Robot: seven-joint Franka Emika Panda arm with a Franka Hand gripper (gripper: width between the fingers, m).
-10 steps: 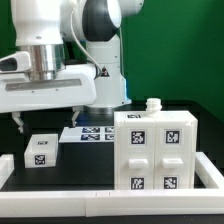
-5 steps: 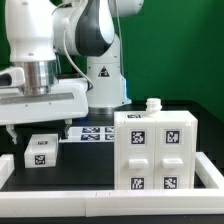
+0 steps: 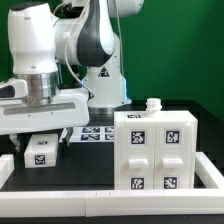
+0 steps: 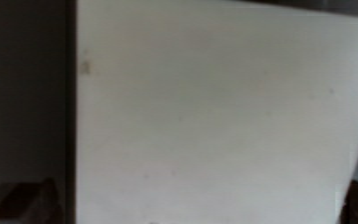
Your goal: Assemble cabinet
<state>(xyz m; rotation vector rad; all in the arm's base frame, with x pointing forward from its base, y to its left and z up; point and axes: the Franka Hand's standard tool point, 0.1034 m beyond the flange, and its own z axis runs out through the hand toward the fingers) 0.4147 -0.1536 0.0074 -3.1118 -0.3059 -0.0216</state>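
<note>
My fingers are on either side of the small white part in the exterior view and would hold it now.
A small white box-shaped cabinet part [image 3: 41, 152] with a marker tag lies on the black table at the exterior view's left. My gripper [image 3: 37, 135] is open and low over it, one finger on each side of its top. In the wrist view the part's white face [image 4: 211, 110] fills most of the picture, and my gripper [image 4: 197, 205] shows only as dark fingertips [image 4: 16, 200] at the picture's edges. The large white cabinet body [image 3: 155, 150] with several tags stands at the exterior view's right, with a small white knob [image 3: 152, 104] on its top.
The marker board [image 3: 92, 133] lies flat behind the small part, at the foot of the robot base [image 3: 105, 85]. A low white rim [image 3: 60, 195] runs along the table's front and sides. The cabinet body stands to the gripper's right.
The arm has come down and shifted toward the exterior view's left. The open gripper is now lower, right over the small white part. The parts have not moved.
</note>
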